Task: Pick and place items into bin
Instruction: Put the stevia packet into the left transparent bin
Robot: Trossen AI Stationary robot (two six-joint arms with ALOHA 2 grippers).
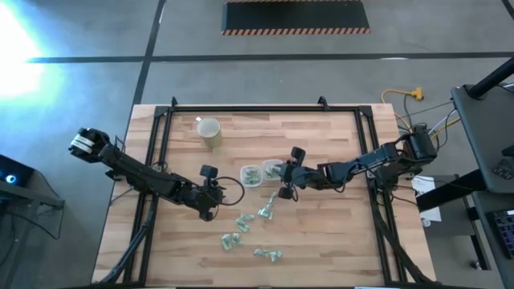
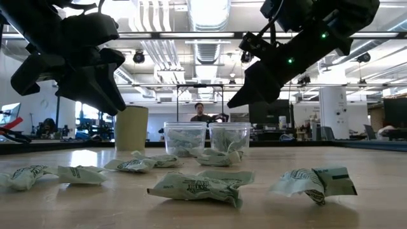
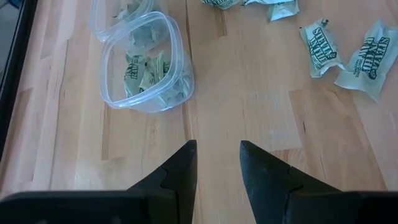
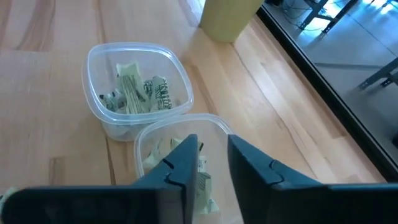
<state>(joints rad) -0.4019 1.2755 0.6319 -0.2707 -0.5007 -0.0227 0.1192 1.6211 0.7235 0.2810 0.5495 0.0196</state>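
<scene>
My left gripper is to place the wrapped item in the clear bin (image 3: 149, 71), so it should reach the item and grab its crimped end (image 3: 349, 79).
Small green-and-white wrapped items (image 1: 265, 210) lie scattered on the near half of the table, and in the low view items (image 2: 197, 186) rest flat on the wood. More sit inside two clear bins (image 1: 252, 175) (image 1: 273, 169). My left gripper (image 3: 217, 152) is open and empty, above bare wood on the near-left side of the left bin (image 3: 146, 62). My right gripper (image 4: 213, 152) is open, hovering over the rim of the right bin (image 4: 180, 127); nothing shows between its fingers. In the low view both grippers (image 2: 117, 102) (image 2: 236, 100) hang clear of the table.
A beige cup (image 1: 210, 132) stands upright toward the far edge, behind the bins (image 2: 131, 127). A black frame (image 1: 161, 144) runs along the table's left, right and far sides. Bare wood lies between the left gripper and the loose items (image 3: 323, 46).
</scene>
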